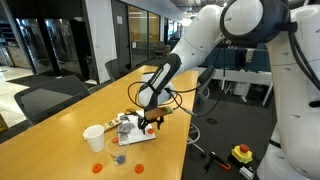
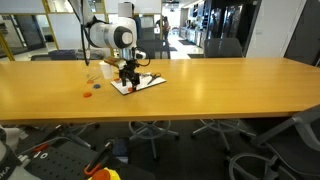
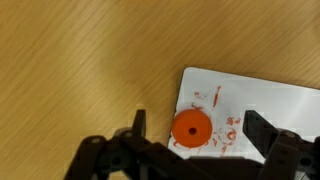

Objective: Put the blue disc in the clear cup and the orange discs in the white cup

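Note:
My open fingers are down on either side of the orange disc (image 1: 150, 130) (image 3: 192, 128), so my gripper should close. Closing now would hold it.
In the wrist view an orange disc (image 3: 191, 128) with a centre hole lies on a whiteboard (image 3: 265, 100) marked with red scribbles. My gripper (image 3: 200, 130) hangs open right above it, one finger (image 3: 138, 125) on each side and apart from the disc. In an exterior view the white cup (image 1: 94, 138) stands on the wooden table left of the whiteboard (image 1: 137, 137). The clear cup (image 1: 121, 154) stands beside the white cup. The blue disc (image 1: 118, 157) and another orange disc (image 1: 97, 167) lie on the table nearer the camera.
The long wooden table (image 2: 220, 90) stretches far to one side of the whiteboard (image 2: 142, 84). Office chairs (image 1: 45, 98) line its edges. An emergency stop button (image 1: 241, 153) sits on the black stand by the robot base.

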`<state>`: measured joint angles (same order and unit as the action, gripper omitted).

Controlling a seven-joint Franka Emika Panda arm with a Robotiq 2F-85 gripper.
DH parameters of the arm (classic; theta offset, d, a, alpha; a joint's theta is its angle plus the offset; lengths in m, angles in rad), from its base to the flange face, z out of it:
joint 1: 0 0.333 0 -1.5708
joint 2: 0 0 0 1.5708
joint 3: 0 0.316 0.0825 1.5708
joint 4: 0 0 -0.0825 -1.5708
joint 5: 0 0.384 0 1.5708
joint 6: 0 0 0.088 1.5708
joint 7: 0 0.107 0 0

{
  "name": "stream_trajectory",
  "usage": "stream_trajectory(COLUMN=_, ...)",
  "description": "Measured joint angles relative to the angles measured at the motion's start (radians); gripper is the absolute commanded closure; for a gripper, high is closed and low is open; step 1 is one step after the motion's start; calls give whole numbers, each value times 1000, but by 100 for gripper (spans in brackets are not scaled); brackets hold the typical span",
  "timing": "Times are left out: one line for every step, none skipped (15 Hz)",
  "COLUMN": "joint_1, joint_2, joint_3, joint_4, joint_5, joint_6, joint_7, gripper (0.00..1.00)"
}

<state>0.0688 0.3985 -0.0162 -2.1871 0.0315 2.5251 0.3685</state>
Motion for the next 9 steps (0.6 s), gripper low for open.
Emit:
stream_trajectory(joint_1=0, joint_2=2, joint_3=0, joint_4=2, joint_5=1, joint_6=2, joint_7=0, gripper=0)
stream_trajectory(joint_1=-1, joint_2=4, joint_3=0, joint_4=4, joint_5=3, joint_6=4, joint_7=0, gripper=0)
stream_trajectory(joint_1=-1, joint_2=6, joint_3=0, joint_4=7, joint_5=4, joint_6=6, joint_7=0, gripper=25)
stream_trajectory(joint_1=-2, joint_2=8, joint_3=0, joint_4=8, joint_5=4, joint_6=9, joint_7=0, gripper=27)
stream_trajectory(joint_1=-3, joint_2=10, joint_3=0, joint_4=9, joint_5=4, joint_6=13, joint_7=-1, gripper=34)
stream_trajectory(joint_1=-4, joint_2=12, joint_3=0, joint_4=9, joint_5=4, joint_6=14, joint_7=-1, gripper=42)
stream_trajectory(joint_1=-5, joint_2=15, joint_3=0, joint_4=9, joint_5=4, joint_6=14, joint_7=-1, gripper=51)
stream_trajectory(joint_1=-5, joint_2=18, joint_3=0, joint_4=10, joint_5=4, joint_6=14, joint_7=-1, gripper=58)
stream_trajectory(joint_1=-5, joint_2=20, joint_3=0, joint_4=11, joint_5=4, joint_6=14, joint_7=-1, gripper=65)
